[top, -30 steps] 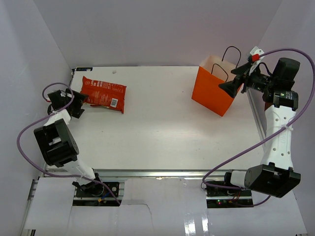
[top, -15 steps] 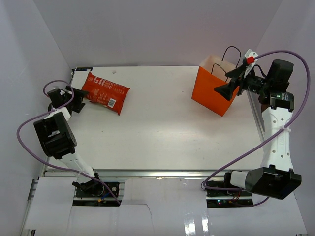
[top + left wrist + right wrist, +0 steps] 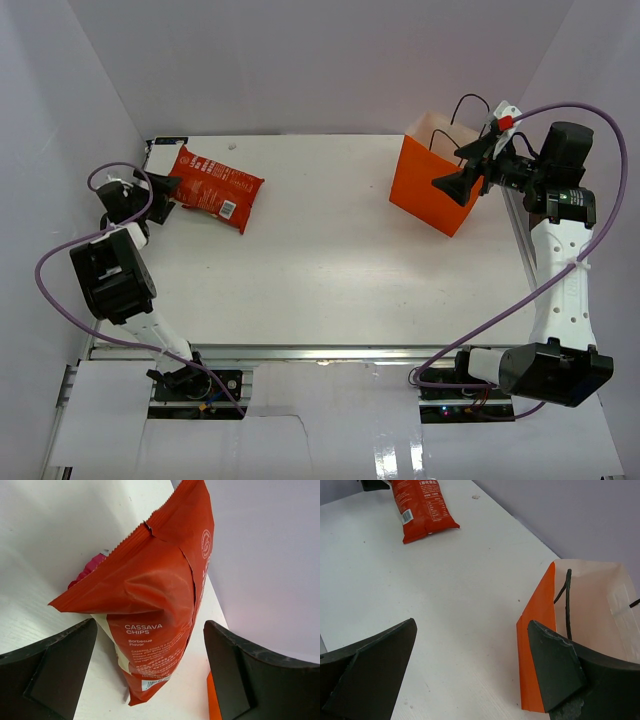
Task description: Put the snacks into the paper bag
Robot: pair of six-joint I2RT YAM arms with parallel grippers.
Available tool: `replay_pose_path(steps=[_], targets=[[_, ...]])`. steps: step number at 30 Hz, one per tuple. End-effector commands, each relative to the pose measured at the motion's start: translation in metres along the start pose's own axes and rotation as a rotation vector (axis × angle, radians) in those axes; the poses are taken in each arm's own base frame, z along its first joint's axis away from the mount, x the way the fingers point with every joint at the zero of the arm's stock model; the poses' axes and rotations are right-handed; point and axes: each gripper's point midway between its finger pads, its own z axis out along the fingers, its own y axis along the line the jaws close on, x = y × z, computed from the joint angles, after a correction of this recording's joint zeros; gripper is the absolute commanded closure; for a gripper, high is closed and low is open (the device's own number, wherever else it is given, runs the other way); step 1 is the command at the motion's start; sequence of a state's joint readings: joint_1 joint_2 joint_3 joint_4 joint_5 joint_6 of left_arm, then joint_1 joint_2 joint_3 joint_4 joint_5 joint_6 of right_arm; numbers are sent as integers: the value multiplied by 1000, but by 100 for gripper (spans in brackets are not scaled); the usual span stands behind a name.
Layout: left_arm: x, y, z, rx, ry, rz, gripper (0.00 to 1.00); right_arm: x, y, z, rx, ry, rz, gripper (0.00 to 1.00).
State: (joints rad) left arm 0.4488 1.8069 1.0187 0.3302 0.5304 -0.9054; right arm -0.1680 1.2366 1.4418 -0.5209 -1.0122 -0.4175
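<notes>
The chip bag needs to go into the paper bag with the chip bag's barcode end [image 3: 234,214] free to enter, so my left gripper will next grab its opposite crimped end [image 3: 184,164].
The red-orange chip bag [image 3: 213,188] lies at the table's far left. In the left wrist view the chip bag [image 3: 160,605] fills the space between the jaws, its crimped end raised towards the camera. Something pink [image 3: 89,569] peeks out behind it. My left gripper [image 3: 163,196] is open at the bag's left end, one finger on each side. The orange paper bag [image 3: 432,190] stands upright at the far right, its mouth open. My right gripper [image 3: 463,167] is open and empty, held at the bag's top right edge; in its wrist view, the bag's orange wall [image 3: 536,655] is beside one finger.
Black loop handles [image 3: 566,605] hang over the paper bag's cream lining. A rail runs along the table's right edge [image 3: 520,240] next to the bag. The walls close in at the far left and the back. White table top [image 3: 320,250] lies between the two arms.
My left gripper has moved towards the back and the chip bag's left end has swung back with it. My right gripper has shifted slightly left along the paper bag's rim.
</notes>
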Motion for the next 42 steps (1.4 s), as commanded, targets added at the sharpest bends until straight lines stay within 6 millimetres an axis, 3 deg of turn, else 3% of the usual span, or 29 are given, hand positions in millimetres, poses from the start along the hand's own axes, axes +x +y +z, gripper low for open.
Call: replay_pose_path(steps=[1,6,14,21,31,34,38,42], targets=[[-18,-11,-2,16,-74,-3,2,-10,2,-1,2,-22,-25,3],[-27,-13,14,34,-65,-30,2,-15,1,0,1,-23,-30,3],[-14,14,27,-19,-26,-132,4,-25,1,1,1,-30,-40,3],[-7,14,37,14,39,-144,25,-50,9,-3,-19,-42,-158,3],[-9,-17,28,129,64,-82,73,-63,25,12,-76,-58,-166,3],[-6,-27,19,161,77,-72,95,-62,33,17,-99,-59,-171,3],[9,-55,4,222,104,-14,100,-66,48,30,-153,-64,-182,2],[43,-88,-16,309,176,92,100,-61,72,59,-205,-25,-172,1]])
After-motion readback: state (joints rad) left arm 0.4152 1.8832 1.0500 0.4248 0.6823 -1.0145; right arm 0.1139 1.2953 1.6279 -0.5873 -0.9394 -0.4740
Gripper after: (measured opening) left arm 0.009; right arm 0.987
